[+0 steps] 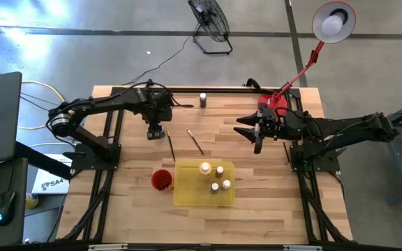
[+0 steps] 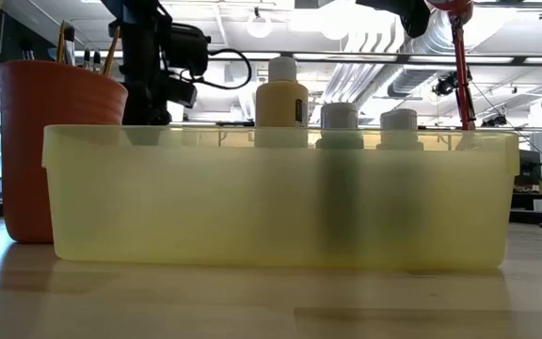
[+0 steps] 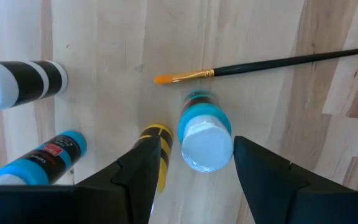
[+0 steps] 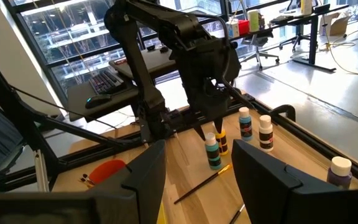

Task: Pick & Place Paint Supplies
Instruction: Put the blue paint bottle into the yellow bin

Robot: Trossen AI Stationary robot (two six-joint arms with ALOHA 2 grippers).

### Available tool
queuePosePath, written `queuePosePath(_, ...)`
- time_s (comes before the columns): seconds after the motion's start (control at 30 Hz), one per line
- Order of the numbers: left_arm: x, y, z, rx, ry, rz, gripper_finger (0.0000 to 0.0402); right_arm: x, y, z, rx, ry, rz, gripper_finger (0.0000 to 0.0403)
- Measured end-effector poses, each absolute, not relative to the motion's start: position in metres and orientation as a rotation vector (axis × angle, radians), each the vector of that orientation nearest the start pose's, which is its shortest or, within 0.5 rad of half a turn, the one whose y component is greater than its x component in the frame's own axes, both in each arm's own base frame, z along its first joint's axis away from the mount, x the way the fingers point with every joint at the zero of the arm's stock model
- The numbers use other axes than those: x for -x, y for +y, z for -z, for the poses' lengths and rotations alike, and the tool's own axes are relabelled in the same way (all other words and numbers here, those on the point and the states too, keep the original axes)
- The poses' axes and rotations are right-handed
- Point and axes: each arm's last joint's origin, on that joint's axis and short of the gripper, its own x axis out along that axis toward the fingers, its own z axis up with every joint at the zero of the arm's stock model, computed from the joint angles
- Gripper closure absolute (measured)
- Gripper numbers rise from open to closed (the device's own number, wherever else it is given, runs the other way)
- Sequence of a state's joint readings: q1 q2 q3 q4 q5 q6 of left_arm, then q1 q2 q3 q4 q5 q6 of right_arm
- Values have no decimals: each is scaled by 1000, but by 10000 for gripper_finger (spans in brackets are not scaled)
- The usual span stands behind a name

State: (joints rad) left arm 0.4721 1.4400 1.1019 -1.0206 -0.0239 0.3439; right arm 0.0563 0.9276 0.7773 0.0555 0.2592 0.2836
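My left gripper grips the teal paint bottle by its white cap end (image 3: 206, 147) next, to place the bottle in the yellow tray.
My left gripper (image 3: 194, 148) points down, open, over a cluster of standing paint bottles near the table's far left. Its fingers stand on either side of a teal bottle with a white cap (image 3: 205, 138), not touching it. A yellow-and-black bottle (image 3: 161, 148) stands just beside one fingertip. A blue bottle (image 3: 45, 160) and a black-and-white bottle (image 3: 23, 84) stand farther off. A dark paintbrush with an orange tip (image 3: 260, 65) lies flat beyond the bottle. My right gripper (image 1: 257, 134) waits open and level above the table's right part.
The flat yellow tray (image 1: 187, 192) at the near middle holds several bottles. The red cup (image 1: 161, 180) with brushes stands at the tray's left. Two brushes (image 1: 171, 146) (image 1: 195, 141) lie between cluster and tray. A lone bottle (image 1: 202, 100) stands at the far edge, and a red lamp base (image 1: 276, 106) at the far right.
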Motion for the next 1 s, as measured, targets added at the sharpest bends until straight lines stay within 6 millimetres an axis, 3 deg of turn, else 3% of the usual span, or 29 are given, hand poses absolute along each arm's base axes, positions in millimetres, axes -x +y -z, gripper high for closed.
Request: queuePosePath(1.0,-227,116,-238,46,1389,-185,204,-208,4,-328,-267,65,215,229)
